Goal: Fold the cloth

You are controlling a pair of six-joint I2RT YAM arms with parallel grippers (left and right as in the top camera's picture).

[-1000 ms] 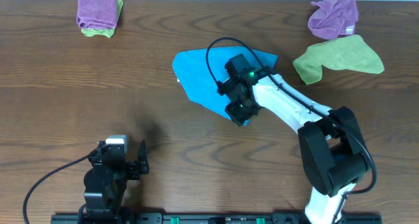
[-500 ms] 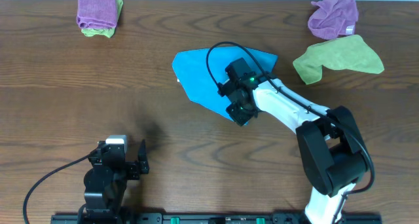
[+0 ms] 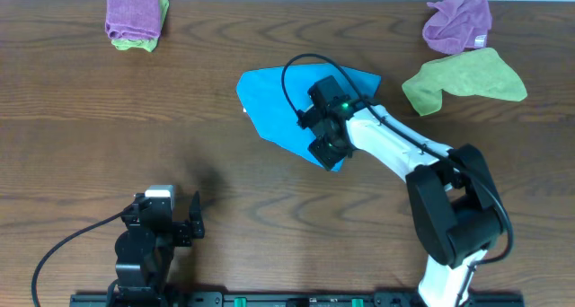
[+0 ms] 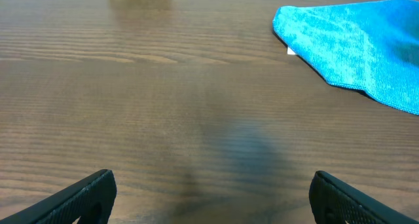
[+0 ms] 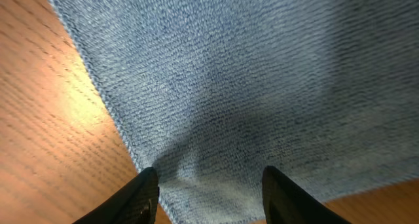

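Observation:
The sky-blue towel is to be folded, so my right gripper should next pinch it by its near pointed corner [image 3: 335, 166] [image 5: 208, 199] and draw that corner across.
The cloth [image 3: 278, 100] is a sky-blue towel lying flat in the middle of the table, with a small white label [image 4: 291, 50] at its left edge. My right gripper [image 3: 328, 153] hovers low over its near pointed corner. In the right wrist view its two black fingers stand apart on either side of that corner of the cloth [image 5: 262, 73], and nothing is pinched between them. My left gripper [image 3: 166, 219] rests at the near left, wide open over bare wood [image 4: 213, 198], well short of the cloth [image 4: 353, 47].
A folded purple cloth on a lime-green one [image 3: 133, 18] sits at the far left. A crumpled purple cloth [image 3: 458, 21] and a loose lime-green cloth [image 3: 467, 78] lie at the far right. The table [image 3: 108, 136] is dark wood.
My right gripper has edged slightly left over the cloth's near corner. The cloth's outline looks the same, and the left arm has not moved.

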